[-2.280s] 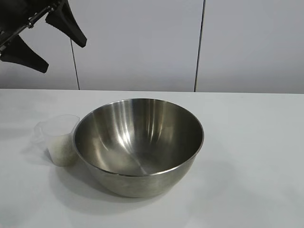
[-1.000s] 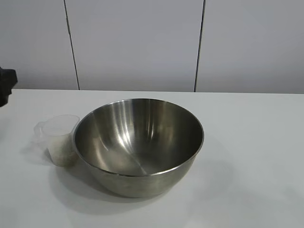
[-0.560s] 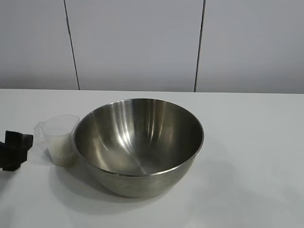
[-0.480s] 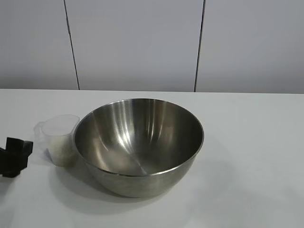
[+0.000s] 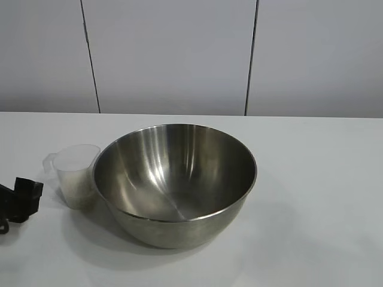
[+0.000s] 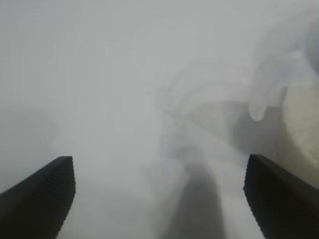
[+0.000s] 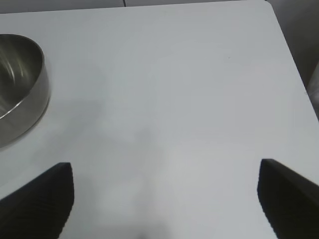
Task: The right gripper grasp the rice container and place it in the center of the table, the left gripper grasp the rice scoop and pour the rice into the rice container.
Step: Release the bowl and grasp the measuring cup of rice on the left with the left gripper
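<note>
The rice scoop's cup has rice in it and its handle sticks out away from the bowl. I need to grab that handle with my left gripper next, so the scoop can pour.
The rice container, a big shiny steel bowl, stands empty in the middle of the white table. Touching its left side is the rice scoop, a clear plastic cup with rice in its lower part. My left gripper sits low at the left edge, just left of the scoop. In the left wrist view it is open, with the scoop's handle ahead and apart from both fingers. My right gripper is open over bare table, the rice container far off to one side.
A grey panelled wall runs behind the table. The table's corner and edge show in the right wrist view. Bare tabletop lies right of and in front of the bowl.
My left gripper has dropped from above the table's left end to table level beside the scoop, then crept slightly nearer it. The bowl and the scoop have not moved.
</note>
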{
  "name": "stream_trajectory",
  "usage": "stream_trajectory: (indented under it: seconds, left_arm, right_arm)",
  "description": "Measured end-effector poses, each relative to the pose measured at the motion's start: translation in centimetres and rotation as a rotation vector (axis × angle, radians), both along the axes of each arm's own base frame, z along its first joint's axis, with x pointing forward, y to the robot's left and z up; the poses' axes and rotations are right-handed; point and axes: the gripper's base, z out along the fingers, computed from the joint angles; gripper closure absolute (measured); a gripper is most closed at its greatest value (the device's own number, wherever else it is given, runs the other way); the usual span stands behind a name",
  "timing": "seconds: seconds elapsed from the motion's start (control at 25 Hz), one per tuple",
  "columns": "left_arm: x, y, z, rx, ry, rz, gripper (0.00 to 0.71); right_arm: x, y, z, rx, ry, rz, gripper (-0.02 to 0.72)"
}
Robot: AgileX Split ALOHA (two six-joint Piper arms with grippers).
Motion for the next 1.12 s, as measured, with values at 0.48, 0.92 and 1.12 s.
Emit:
stream_trajectory:
  seconds: [0.48, 0.92, 1.12]
  left_arm:
    - [1.0, -0.2, 0.3, -0.017, -0.028, -0.135, 0.086]
    - [2.6, -0.7, 0.9, -0.024, -0.085, -0.158, 0.087]
    - [2.6, -0.7, 0.7, -0.024, -0.082, -0.163, 0.087]
  right_arm:
    - [0.0, 0.0, 0.0, 0.000, 0.000, 0.000, 0.010]
    - [0.0, 0.0, 0.0, 0.000, 0.000, 0.000, 0.010]
    - [0.0, 0.0, 0.0, 0.000, -0.001, 0.000, 0.010]
